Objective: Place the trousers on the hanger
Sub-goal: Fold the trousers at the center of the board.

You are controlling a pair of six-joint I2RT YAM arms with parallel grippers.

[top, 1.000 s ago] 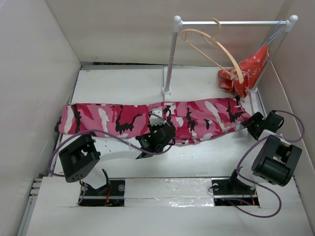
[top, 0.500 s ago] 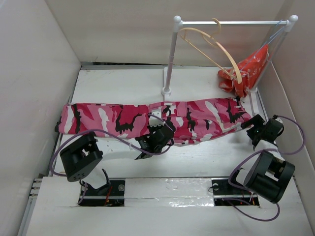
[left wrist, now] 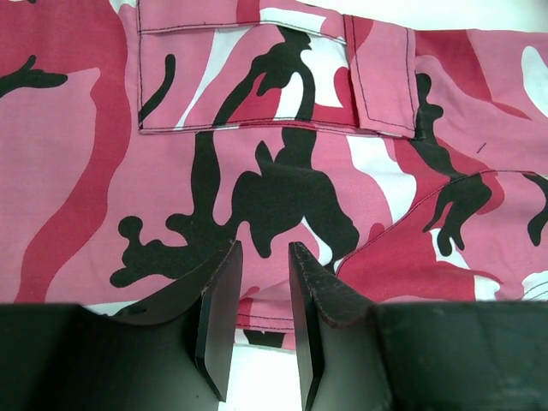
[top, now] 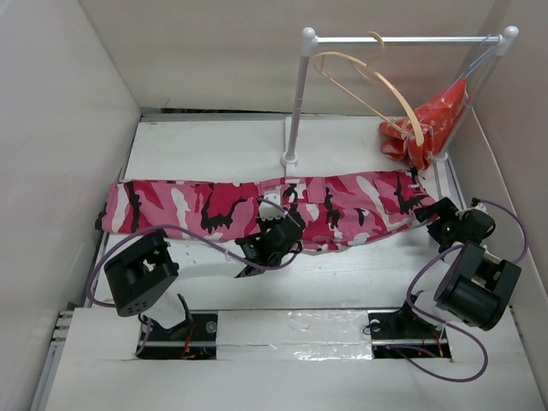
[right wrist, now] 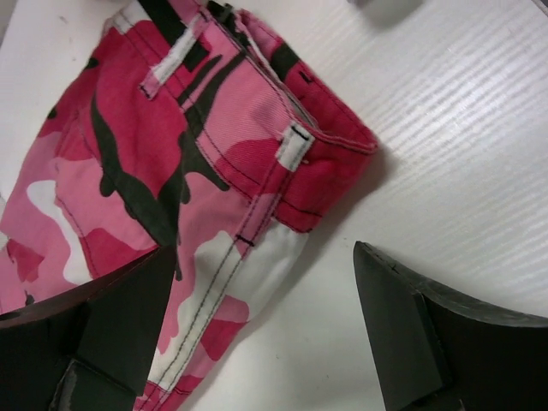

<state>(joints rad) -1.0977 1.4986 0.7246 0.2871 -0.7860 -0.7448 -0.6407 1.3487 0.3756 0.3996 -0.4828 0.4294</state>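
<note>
My right gripper is going to take hold of the waist corner of the trousers [top: 205, 205] next, by its near side edge [top: 425, 212], to fold the trousers over for the hanger.
The camouflage trousers [top: 205, 205] lie flat across the table from left to right, waist end at the right [right wrist: 214, 137]. My left gripper [top: 272, 238] sits at their near hem in the middle. Its fingers [left wrist: 218, 317] stand a narrow gap apart, with the hem [left wrist: 257, 300] below them. My right gripper [top: 441, 218] is wide open at the waist corner. One finger [right wrist: 128, 325] is over the cloth, the other [right wrist: 411, 325] over bare table. The beige hanger [top: 368, 86] hangs tilted on the white rail [top: 402, 39] at the back right.
A red-orange cloth [top: 428, 120] with white marks hangs at the rail's right end. The rail's left post [top: 295, 103] stands just behind the trousers. White walls close in the table on the left, back and right.
The right arm has shifted: its elbow dipped toward the near edge and came back, and its gripper moved slightly left toward the waist end. The left arm and trousers have not moved.
</note>
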